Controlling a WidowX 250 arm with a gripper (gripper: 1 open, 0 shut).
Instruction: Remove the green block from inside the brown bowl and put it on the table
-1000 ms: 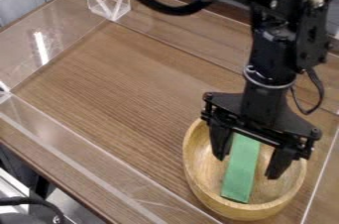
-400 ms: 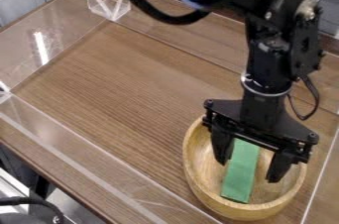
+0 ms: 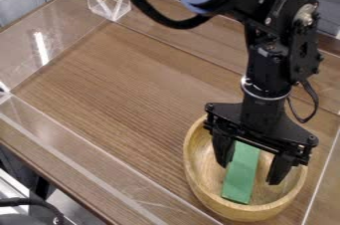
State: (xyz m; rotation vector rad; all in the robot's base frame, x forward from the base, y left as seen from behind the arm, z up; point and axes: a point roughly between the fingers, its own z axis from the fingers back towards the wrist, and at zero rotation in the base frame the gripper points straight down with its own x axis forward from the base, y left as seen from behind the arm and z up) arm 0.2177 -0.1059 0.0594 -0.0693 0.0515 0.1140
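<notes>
The green block [image 3: 245, 178] has to be lifted out of the brown bowl [image 3: 204, 172], so my gripper needs to grab the block by its long sides around the middle.
The green block [image 3: 245, 178] lies flat inside the brown bowl [image 3: 204, 172] at the lower right of the table [image 3: 119, 85]. My gripper [image 3: 253, 159] points straight down into the bowl and stands open, one finger on each side of the block's far end. The black fingers [image 3: 220, 152] reach below the rim, and I cannot tell whether they touch the block. The block's near end shows fully and the far end is partly hidden by the gripper.
Clear acrylic walls [image 3: 54, 40] run along the table's left and front edges. A small clear stand [image 3: 106, 5] sits at the far left corner. The black arm [image 3: 272, 30] rises above the bowl.
The gripper has sunk slightly deeper around the block. The block and the bowl have not moved.
</notes>
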